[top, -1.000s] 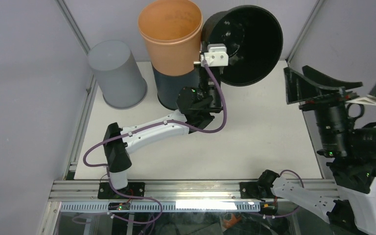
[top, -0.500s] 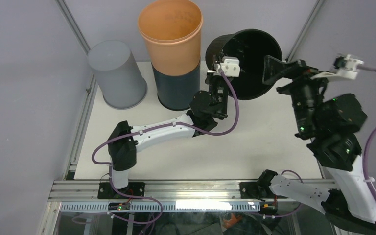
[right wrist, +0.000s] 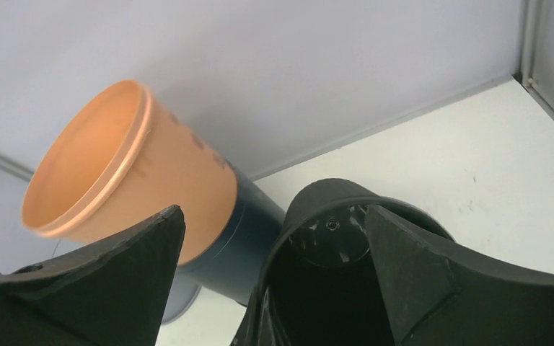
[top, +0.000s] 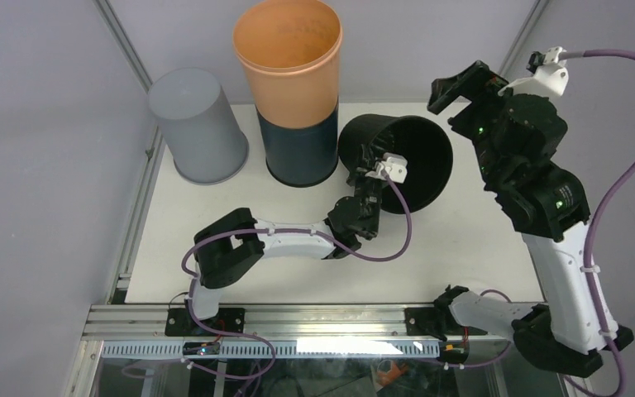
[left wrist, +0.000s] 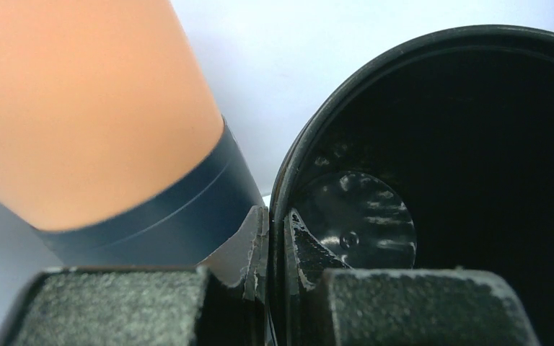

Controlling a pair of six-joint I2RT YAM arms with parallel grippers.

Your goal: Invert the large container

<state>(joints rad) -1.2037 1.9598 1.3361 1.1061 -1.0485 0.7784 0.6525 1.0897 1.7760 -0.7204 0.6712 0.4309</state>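
The right gripper grips the black bucket's rim across from my left gripper next, to swing the bucket over upside down.
The large container point(top: 420, 141) is a black bucket, tilted on its side just right of the stacked tubs, mouth facing up and to the right. My left gripper point(top: 378, 171) is shut on its near rim, one finger inside and one outside. The left wrist view shows the rim pinched between the fingertips point(left wrist: 297, 241) and the bucket's shiny bottom point(left wrist: 353, 227). My right gripper point(top: 456, 91) hangs open above the bucket's far right side. In its wrist view the gripper point(right wrist: 274, 210) is spread wide over the bucket point(right wrist: 332, 288), touching nothing.
An orange tub point(top: 288, 58) stands nested in a dark blue tub point(top: 299, 153), right beside the bucket's left. A grey tub point(top: 198, 124) stands upside down at the back left. Walls and frame posts close in the table's back and sides.
The left arm has brought the black bucket down from high up to near the table, still gripping its rim. The right arm swung in from the right edge to above the bucket, staying open.
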